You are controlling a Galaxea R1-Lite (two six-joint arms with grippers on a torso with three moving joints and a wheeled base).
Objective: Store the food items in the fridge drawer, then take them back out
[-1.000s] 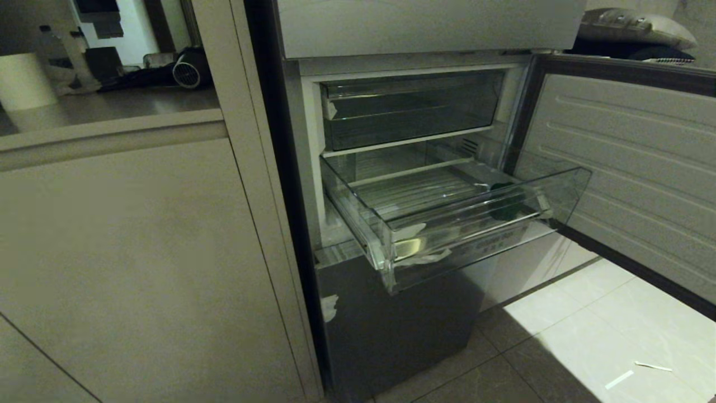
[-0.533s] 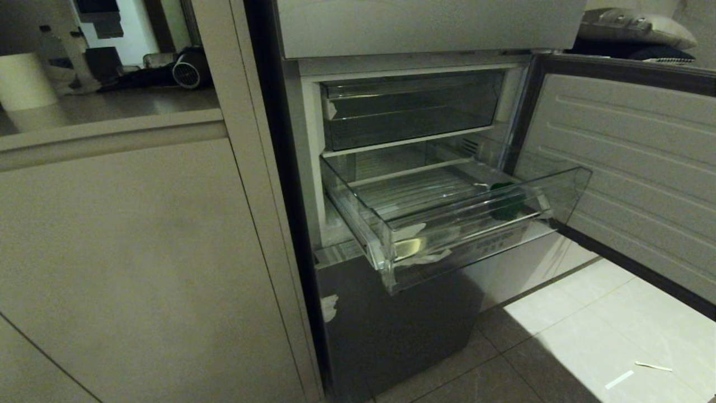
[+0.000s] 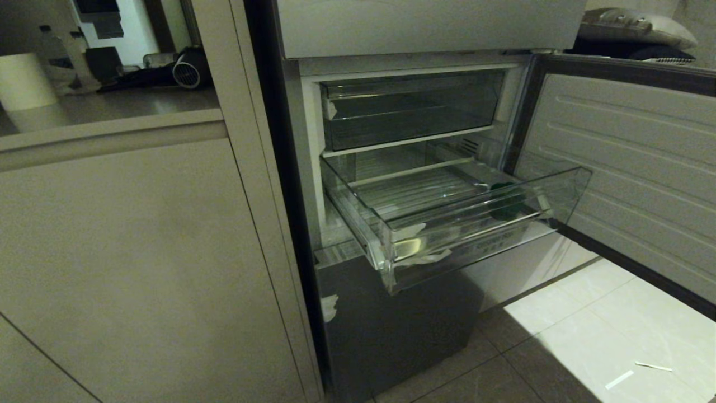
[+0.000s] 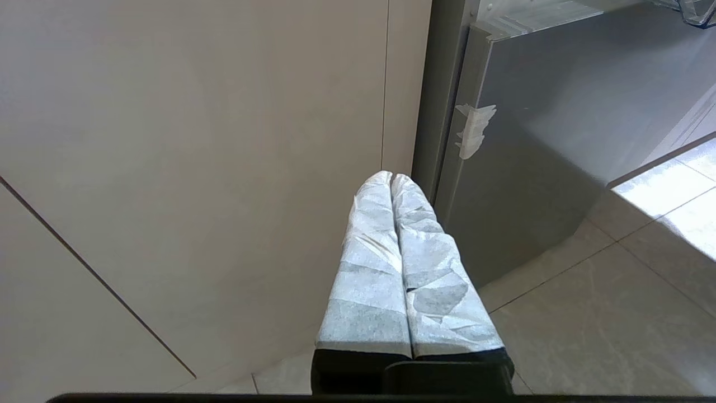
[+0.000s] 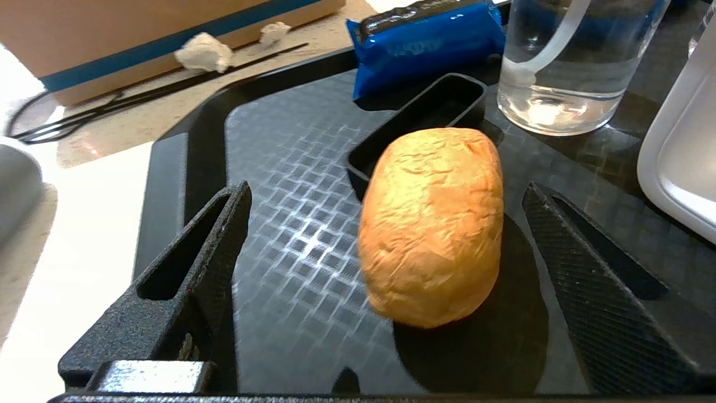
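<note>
My right fingers are above the black tray, short of the orange-brown food item (image 5: 431, 225), and must move about 3 cm down and about 2 cm toward it before closing.
The fridge drawer (image 3: 464, 238) stands pulled out of the open fridge, clear with white sticker scraps on its front. A dark-green food item (image 3: 506, 208) lies inside it at the right end. Neither arm shows in the head view. In the right wrist view an orange-brown, wrinkled food item (image 5: 430, 224) lies on a black patterned tray (image 5: 279, 224). My right gripper (image 5: 386, 190) is open, both fingers still short of that piece and neither touching it. My left gripper (image 4: 391, 178) is shut and empty, hanging low beside the cabinet and the fridge's lower front.
On the black tray there are also a small black box (image 5: 425, 112), a blue packet (image 5: 425, 45), a clear water container (image 5: 565, 67) and a white dish edge (image 5: 682, 140). The fridge door (image 3: 626, 168) stands open at the right. A second clear drawer (image 3: 408, 109) sits shut above the drawer.
</note>
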